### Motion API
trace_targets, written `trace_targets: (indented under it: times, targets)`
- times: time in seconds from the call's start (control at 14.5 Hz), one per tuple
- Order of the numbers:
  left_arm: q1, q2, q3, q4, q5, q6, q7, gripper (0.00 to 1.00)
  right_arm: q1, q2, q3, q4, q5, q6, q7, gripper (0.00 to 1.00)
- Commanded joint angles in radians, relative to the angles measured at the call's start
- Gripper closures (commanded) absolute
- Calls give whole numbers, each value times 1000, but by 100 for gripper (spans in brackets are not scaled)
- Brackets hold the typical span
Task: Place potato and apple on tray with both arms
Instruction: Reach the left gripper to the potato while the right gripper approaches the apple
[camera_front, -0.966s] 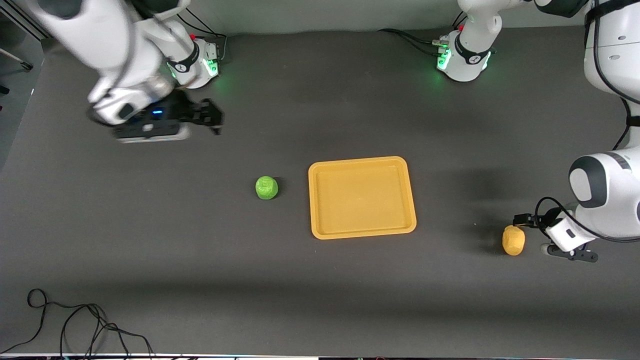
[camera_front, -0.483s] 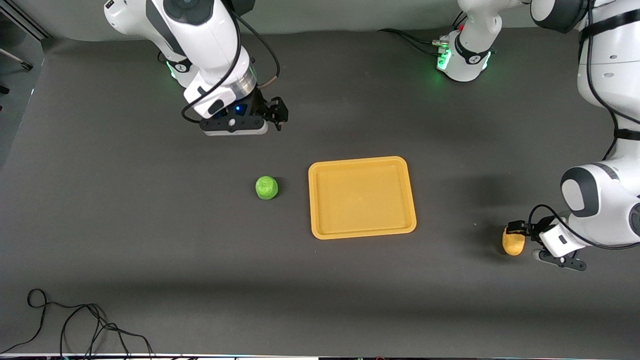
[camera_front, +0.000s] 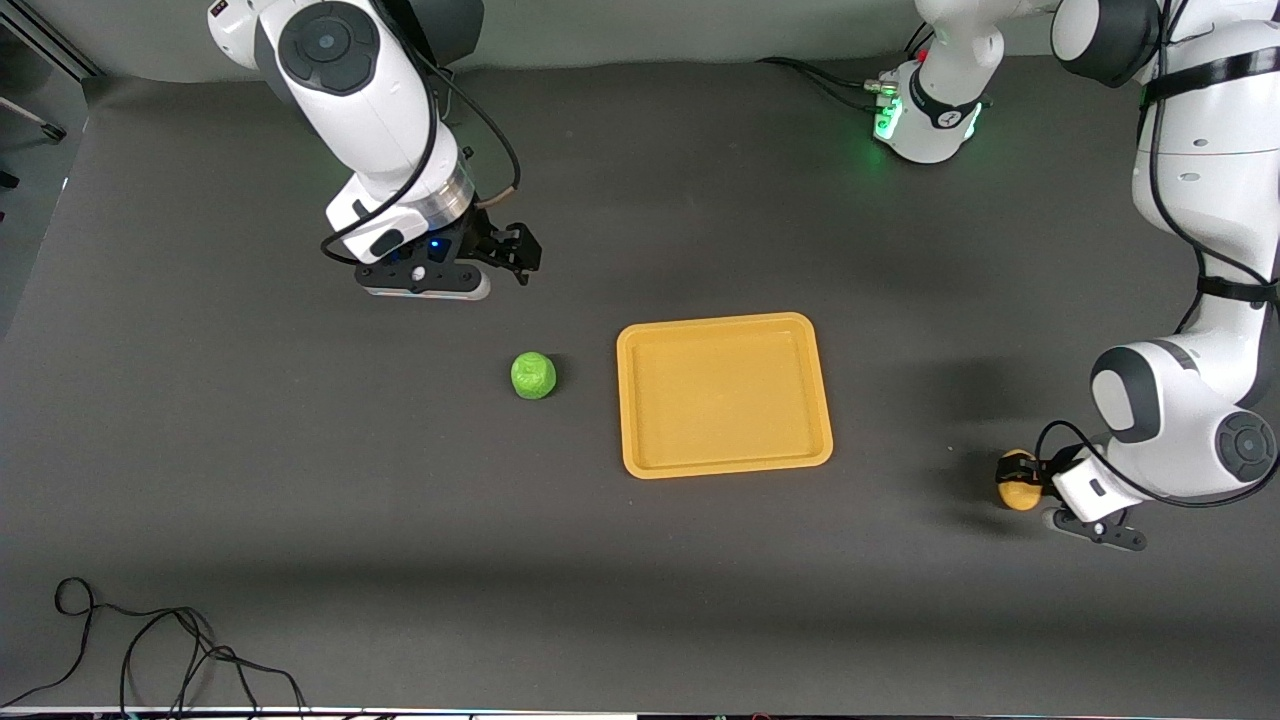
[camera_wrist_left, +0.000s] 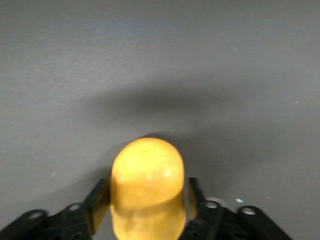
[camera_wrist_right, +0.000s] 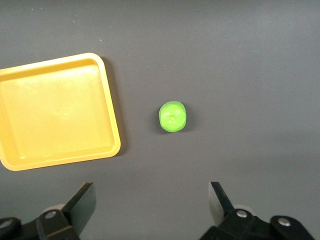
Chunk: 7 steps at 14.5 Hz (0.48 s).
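Note:
My right gripper grabs the green apple (camera_front: 533, 375) by its round sides next, to place the apple on the tray.
The yellow-orange potato (camera_front: 1016, 488) lies on the table at the left arm's end, nearer the front camera than the tray (camera_front: 724, 466). My left gripper (camera_front: 1026, 474) is low at the table with its fingers closed against both sides of the potato; in the left wrist view the potato (camera_wrist_left: 147, 167) fills the gap of the gripper (camera_wrist_left: 147, 194). The green apple (camera_front: 533, 375) sits beside the tray toward the right arm's end. My right gripper (camera_front: 518, 252) is open and empty over the bare table. The right wrist view shows the gripper (camera_wrist_right: 151, 201), apple (camera_wrist_right: 173, 116) and tray (camera_wrist_right: 111, 115).
The tray's floor is bare. A black cable (camera_front: 150, 650) lies coiled at the table's front corner on the right arm's end. The arm bases (camera_front: 925, 110) stand along the table's back edge.
My right arm has swung in from the table's end and now hangs closer to the apple. My left gripper has moved onto the potato and closed around it.

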Motion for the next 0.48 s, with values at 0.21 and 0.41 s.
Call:
trace_targets:
  times: [0.21, 0.41]
  targets:
    - [-11, -148, -53, 7, -16, -237, -193, 85, 5, -46, -21, -205, -3, 189, -31, 0]
    - [-14, -244, -150, -81, -40, -290, -362, 75, 5, -42, -21, -323, -38, 328, -31, 0]
